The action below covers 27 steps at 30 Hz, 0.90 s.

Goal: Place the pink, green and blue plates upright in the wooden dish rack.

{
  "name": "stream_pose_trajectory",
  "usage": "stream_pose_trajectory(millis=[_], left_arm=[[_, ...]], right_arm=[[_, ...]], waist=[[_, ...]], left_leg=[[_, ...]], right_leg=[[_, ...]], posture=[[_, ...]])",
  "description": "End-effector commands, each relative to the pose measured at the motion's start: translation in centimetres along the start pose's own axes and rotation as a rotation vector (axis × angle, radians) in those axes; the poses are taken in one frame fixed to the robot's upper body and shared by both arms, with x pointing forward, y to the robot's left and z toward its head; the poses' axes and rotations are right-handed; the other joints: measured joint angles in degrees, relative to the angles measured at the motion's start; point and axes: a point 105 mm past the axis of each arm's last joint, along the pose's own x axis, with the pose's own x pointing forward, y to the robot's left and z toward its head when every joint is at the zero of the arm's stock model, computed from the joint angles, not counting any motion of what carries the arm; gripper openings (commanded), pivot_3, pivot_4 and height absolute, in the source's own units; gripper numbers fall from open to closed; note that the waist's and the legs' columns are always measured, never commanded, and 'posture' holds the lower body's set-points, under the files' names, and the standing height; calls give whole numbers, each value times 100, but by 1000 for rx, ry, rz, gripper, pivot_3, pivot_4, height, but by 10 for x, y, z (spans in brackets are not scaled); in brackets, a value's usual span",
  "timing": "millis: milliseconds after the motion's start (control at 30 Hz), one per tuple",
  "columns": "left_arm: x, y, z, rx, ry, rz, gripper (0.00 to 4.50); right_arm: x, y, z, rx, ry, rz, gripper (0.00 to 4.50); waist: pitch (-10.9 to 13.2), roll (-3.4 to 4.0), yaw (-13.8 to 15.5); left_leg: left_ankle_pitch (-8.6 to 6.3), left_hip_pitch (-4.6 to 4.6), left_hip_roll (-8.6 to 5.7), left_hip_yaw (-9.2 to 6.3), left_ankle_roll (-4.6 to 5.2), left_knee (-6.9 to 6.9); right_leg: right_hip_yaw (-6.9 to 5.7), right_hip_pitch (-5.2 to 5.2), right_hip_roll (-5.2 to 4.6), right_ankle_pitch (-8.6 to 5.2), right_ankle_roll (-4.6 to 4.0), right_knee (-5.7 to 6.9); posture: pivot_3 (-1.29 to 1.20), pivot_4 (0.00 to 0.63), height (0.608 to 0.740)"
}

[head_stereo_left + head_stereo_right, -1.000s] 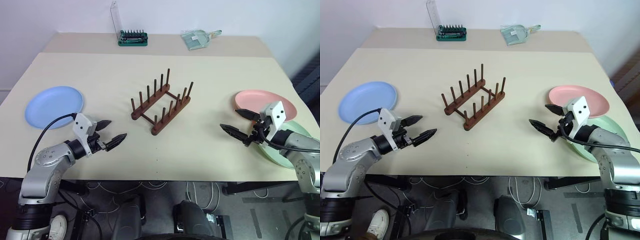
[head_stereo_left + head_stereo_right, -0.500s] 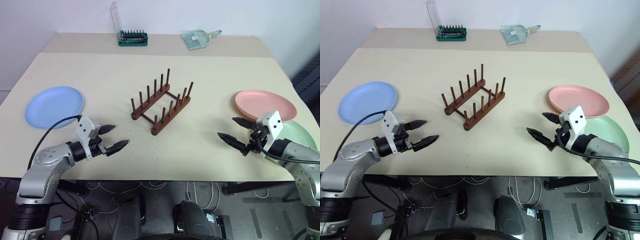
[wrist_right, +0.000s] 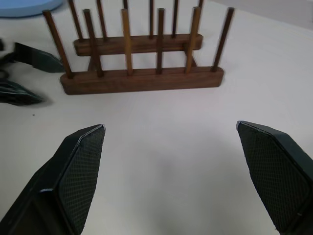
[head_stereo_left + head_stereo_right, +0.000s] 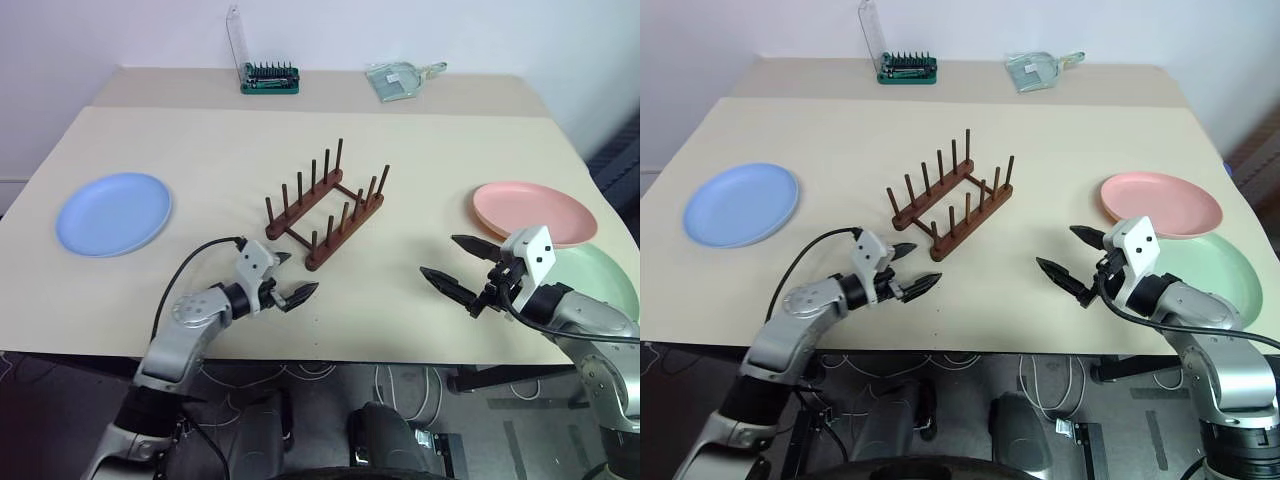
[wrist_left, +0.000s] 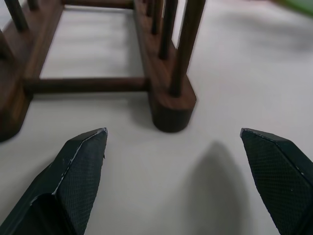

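The left gripper will next grip the wooden dish rack by a peg bar's end, to turn the rack ready for the plates.
The wooden dish rack stands empty in the middle of the table. At the far left the blue plate lies flat. The pink plate lies flat at the right, with the green plate just in front of it. My left gripper is open and empty, just before the rack's near end. My right gripper is open and empty too, pointing left toward the rack, a little left of the pink and green plates.
A green bit holder with a clear lid and a pale green packet sit at the table's back edge. A black cable loops off my left arm. The table's front edge runs just under both grippers.
My left gripper has swung right, from near the blue plate to the rack's near end. My right gripper has drifted slightly left. Both stay open.
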Motion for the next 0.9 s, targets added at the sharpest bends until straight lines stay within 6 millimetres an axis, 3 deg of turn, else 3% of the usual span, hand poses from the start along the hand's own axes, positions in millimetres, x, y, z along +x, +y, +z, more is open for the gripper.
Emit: stream_pose_trajectory(millis=[33, 333, 433, 633, 800, 900], left_arm=[[13, -6, -21, -10, 68, 6, 4500], [33, -19, -19, -75, 44, -22, 4500], [34, -18, -19, -77, 44, -26, 3587], [33, -12, -17, -75, 37, -14, 743], [31, -8, -14, -34, 32, -36, 757], [29, -6, -6, 11, 15, -112, 757]], right_arm=[[-1, 7, 14, -25, -42, 11, 4391], [2, 12, 16, -17, -49, 11, 4391], [4, 14, 17, -14, -53, 14, 4500], [7, 17, 18, -8, -66, 22, 4500], [10, 24, 15, 10, -67, 35, 4500], [10, 37, 0, -3, -2, 76, 4500]], waist=[[-14, 11, -1], [-60, 59, 31], [-64, 65, 90], [-65, 65, 115], [-65, 65, 109], [-65, 64, 115]], left_leg=[[-3, 2, 0, -3, 4, 4], [-10, 8, -3, -7, 15, 9], [-11, 8, -4, -6, 17, 10], [-14, 7, -5, -7, 20, 10], [-14, 7, -3, -7, 20, 9], [-14, 7, -3, -7, 20, 8]], right_leg=[[-3, 6, 0, 0, 0, 0], [-5, 21, -4, 0, 1, -9], [-5, 22, -4, 0, 1, -13], [-7, 25, -5, 0, 1, -19], [-7, 25, -3, 0, 1, -19], [-8, 23, -3, -1, 1, -20]], posture=[[0, 150, 732], [0, 150, 732], [0, 150, 732], [0, 150, 732], [0, 150, 732], [0, 150, 732]])
